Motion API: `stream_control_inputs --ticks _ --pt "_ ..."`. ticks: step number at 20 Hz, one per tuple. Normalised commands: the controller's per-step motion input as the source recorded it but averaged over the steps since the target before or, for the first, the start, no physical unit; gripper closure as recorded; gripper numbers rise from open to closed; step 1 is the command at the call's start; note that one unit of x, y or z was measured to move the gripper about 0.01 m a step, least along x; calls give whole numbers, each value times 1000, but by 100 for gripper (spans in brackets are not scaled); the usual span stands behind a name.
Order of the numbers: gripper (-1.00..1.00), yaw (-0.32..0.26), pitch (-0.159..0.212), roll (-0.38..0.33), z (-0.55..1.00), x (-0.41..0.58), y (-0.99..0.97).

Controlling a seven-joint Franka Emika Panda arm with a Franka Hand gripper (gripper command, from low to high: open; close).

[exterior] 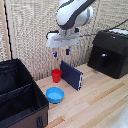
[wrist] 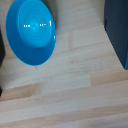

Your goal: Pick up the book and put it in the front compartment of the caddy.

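The dark navy book should go into the caddy's front compartment, so I should next grip the book by its upright top edge with my gripper.
The dark navy book stands on its edge on the wooden table, leaning a little, just to the exterior view's right of a red cup. My gripper hangs open above the book and the cup, well clear of both, with nothing between its blue-tipped fingers. The black fabric caddy sits at the exterior view's left; its front compartment is the nearer section, with a strap loop on its outer wall. In the wrist view a dark slab of the book shows at the picture's edge; no fingers are visible there.
A red cup stands beside the book. A round blue bowl lies between the book and the caddy. A glossy black appliance sits at the exterior view's right. A slatted wall is behind.
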Motion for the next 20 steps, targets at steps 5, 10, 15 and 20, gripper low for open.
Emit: stream_control_inputs --ticks 5,10,15,20 --pt "-100 78 13 65 -126 322 -531" --pt "-100 89 20 77 -114 382 -621" --pt "-100 45 39 47 -149 240 -438" --pt "-100 -38 55 21 -303 189 -313"
